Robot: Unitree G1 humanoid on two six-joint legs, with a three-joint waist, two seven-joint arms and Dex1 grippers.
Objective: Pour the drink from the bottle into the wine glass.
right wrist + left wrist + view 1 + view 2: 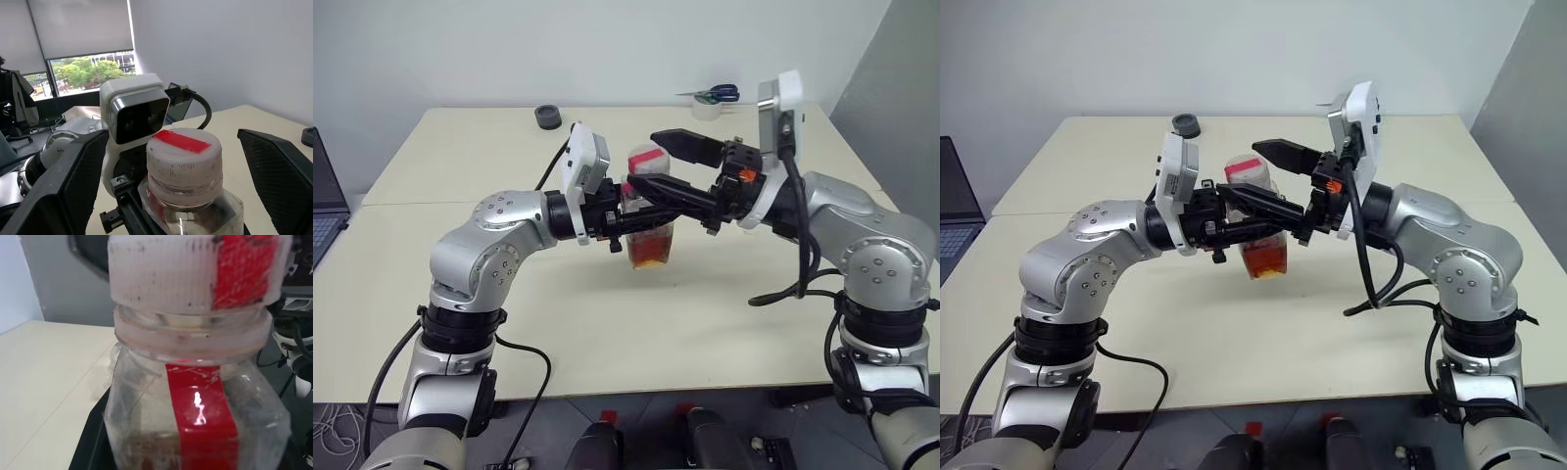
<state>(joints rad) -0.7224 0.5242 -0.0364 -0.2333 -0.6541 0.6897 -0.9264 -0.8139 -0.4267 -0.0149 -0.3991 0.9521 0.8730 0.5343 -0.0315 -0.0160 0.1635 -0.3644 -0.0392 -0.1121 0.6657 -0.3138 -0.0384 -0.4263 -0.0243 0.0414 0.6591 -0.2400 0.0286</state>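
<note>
My right gripper closes on the pale cap [649, 160] [185, 166] next, since its fingers are level with the cap, one on each side above the clear bottle.
My left gripper [625, 223] is shut on the bottle [651, 240], holding it upright above the table [460, 157]. The bottle is clear and squarish with a red label strip [203, 421]. Its pale cap [183, 164] carries a red patch. The drink [652, 249], amber-red, fills only the lower part. My right gripper [644, 160] reaches in from the right and stands open, level with the cap. One finger [73, 186] is on each side of the cap, with a gap between each finger and it. The wine glass is out of view.
A black tape roll [548, 117] lies at the table's far edge. A white roll [708, 109] with blue-handled scissors [722, 94] sits at the far right. A laptop [323, 211] pokes in at the left. A seam [421, 203] crosses the tabletop.
</note>
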